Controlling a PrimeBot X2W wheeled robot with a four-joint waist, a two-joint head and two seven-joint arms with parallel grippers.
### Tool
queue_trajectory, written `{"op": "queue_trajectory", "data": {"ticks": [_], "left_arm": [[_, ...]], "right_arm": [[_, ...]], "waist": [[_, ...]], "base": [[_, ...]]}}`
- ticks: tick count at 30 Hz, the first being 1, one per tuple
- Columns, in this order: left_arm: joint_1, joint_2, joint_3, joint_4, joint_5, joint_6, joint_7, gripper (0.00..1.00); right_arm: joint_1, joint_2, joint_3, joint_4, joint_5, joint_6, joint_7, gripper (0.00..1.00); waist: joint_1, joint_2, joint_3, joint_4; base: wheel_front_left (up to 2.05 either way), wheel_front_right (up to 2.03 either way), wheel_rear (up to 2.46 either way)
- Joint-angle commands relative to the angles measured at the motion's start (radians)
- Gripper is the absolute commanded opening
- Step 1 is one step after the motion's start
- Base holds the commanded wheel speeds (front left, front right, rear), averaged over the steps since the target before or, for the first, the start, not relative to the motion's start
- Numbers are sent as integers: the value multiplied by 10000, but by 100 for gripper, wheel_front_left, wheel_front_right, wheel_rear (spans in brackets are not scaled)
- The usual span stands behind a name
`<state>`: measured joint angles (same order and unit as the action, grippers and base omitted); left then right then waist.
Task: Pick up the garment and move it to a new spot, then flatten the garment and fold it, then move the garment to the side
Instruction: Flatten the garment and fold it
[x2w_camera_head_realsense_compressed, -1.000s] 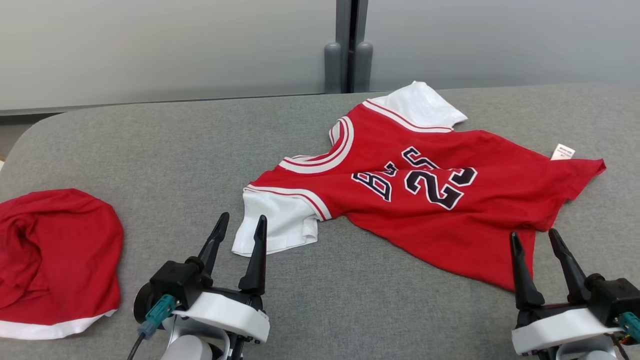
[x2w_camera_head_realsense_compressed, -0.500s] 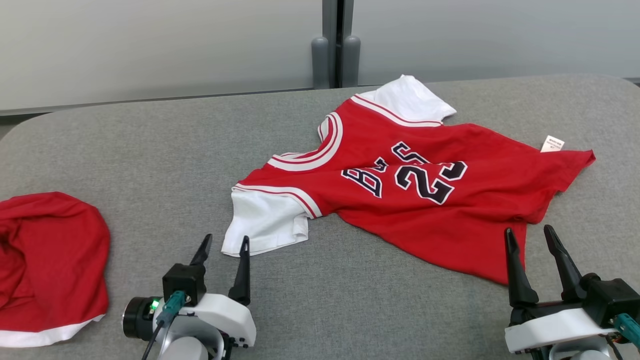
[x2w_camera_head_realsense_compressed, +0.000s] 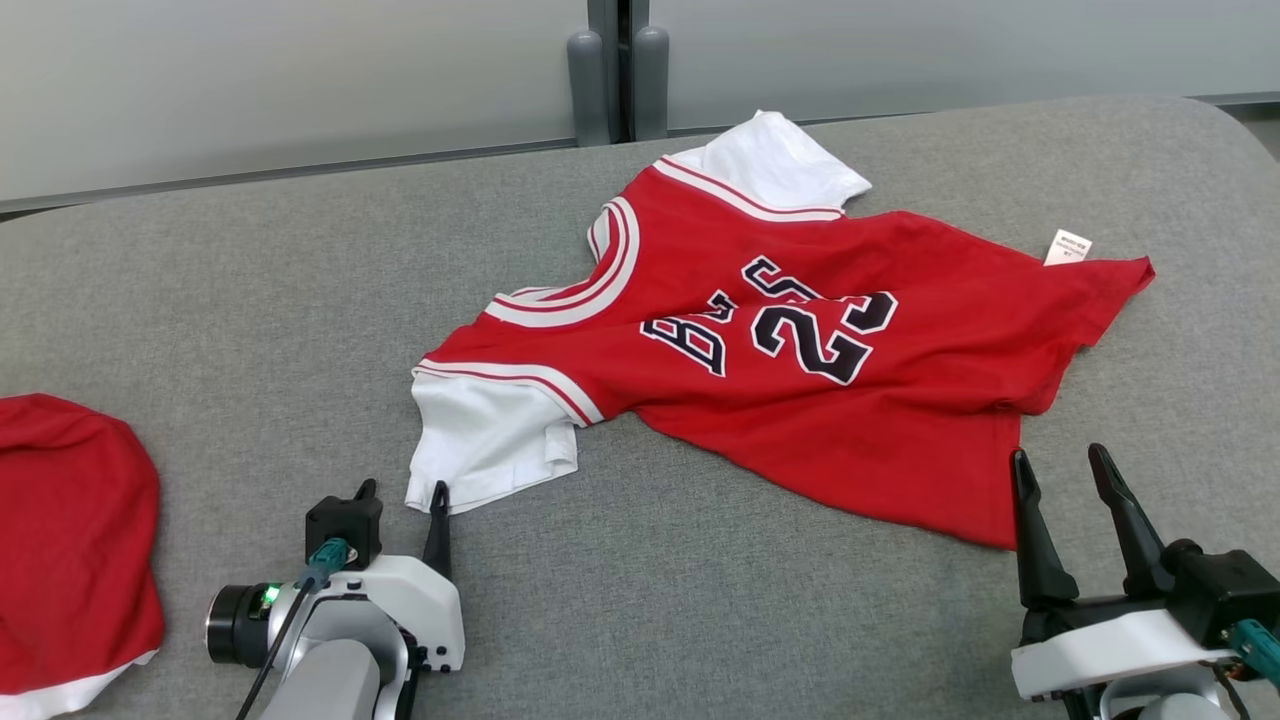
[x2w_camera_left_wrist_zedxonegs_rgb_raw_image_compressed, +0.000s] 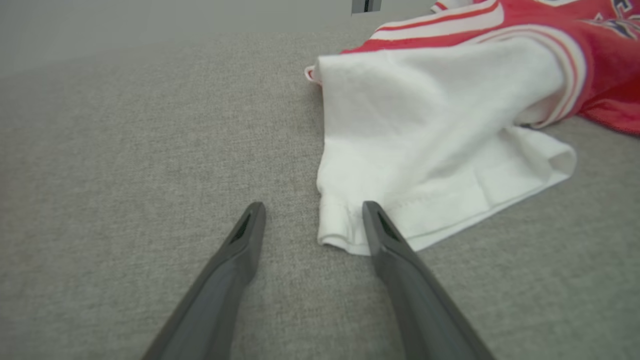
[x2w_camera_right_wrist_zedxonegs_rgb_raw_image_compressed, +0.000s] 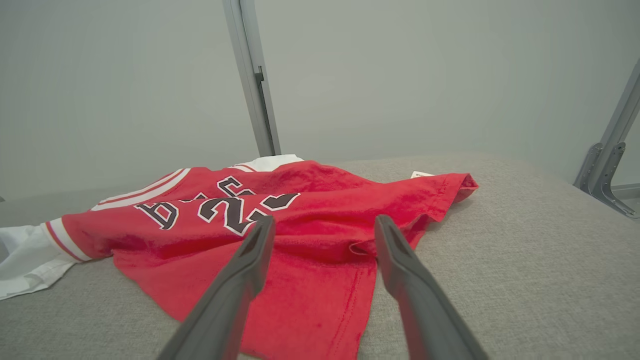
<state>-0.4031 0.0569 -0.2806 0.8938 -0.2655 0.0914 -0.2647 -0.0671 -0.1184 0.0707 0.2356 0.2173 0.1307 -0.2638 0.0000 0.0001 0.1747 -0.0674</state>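
Observation:
My right gripper grips the jersey by its red hem corner (x2w_camera_head_realsense_compressed: 1005, 536) next, where the hem's edge is free, since the jersey's red body (x2w_camera_head_realsense_compressed: 828, 372) lies broad and slack.
The garment (x2w_camera_head_realsense_compressed: 900, 420) is a red jersey with white sleeves and dark numbers, spread crumpled across the grey table (x2w_camera_head_realsense_compressed: 250, 300). My left gripper (x2w_camera_head_realsense_compressed: 402, 487) is open and tipped down toward the table. It sits at the near corner of the white sleeve (x2w_camera_left_wrist_zedxonegs_rgb_raw_image_compressed: 430, 140). In the left wrist view the left gripper (x2w_camera_left_wrist_zedxonegs_rgb_raw_image_compressed: 314, 205) has its right finger over the sleeve's hem and the sleeve's corner between the open fingers. My right gripper (x2w_camera_head_realsense_compressed: 1058, 453) stands open just short of the jersey's near red hem. The right gripper (x2w_camera_right_wrist_zedxonegs_rgb_raw_image_compressed: 325, 218) points at the garment (x2w_camera_right_wrist_zedxonegs_rgb_raw_image_compressed: 320, 195) and holds nothing.
A second red cloth with a white edge (x2w_camera_head_realsense_compressed: 70, 520) lies bunched at the table's left. A grey wall with a vertical post (x2w_camera_head_realsense_compressed: 610, 70) stands behind the table. Bare grey table lies in front of the jersey and to its left.
The head camera has shifted, so the whole picture slid left and up. My left gripper has tipped forward and down toward the table by the white sleeve. The right gripper has barely moved.

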Motion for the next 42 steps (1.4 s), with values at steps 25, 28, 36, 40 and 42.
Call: {"op": "queue_trajectory", "data": {"ticks": [25,28,36,40,42], "left_arm": [[1096,-41,1021,-4881,65,-944,4,0],[1142,-48,919,-5088,15,-901,2,0],[1214,-44,791,-5168,16,-869,2,0],[1169,-46,949,-5295,-33,-835,2,0],[1200,-43,1050,-5366,-166,-868,2,0]], "right_arm": [[-290,540,-693,3023,1689,-1,716,100],[-486,569,-565,3357,1944,0,684,100],[-784,410,17,3902,2406,0,590,0],[-940,250,346,3525,2758,0,371,0],[-1020,125,616,2980,3024,0,250,0]], "waist": [[0,-1,-336,622],[0,-1,-290,691],[0,-1,-202,823],[0,-1,-238,849],[0,-1,-302,842]], "base": [[0,0,0],[0,0,0],[0,0,0],[0,0,0],[0,0,0]]}}
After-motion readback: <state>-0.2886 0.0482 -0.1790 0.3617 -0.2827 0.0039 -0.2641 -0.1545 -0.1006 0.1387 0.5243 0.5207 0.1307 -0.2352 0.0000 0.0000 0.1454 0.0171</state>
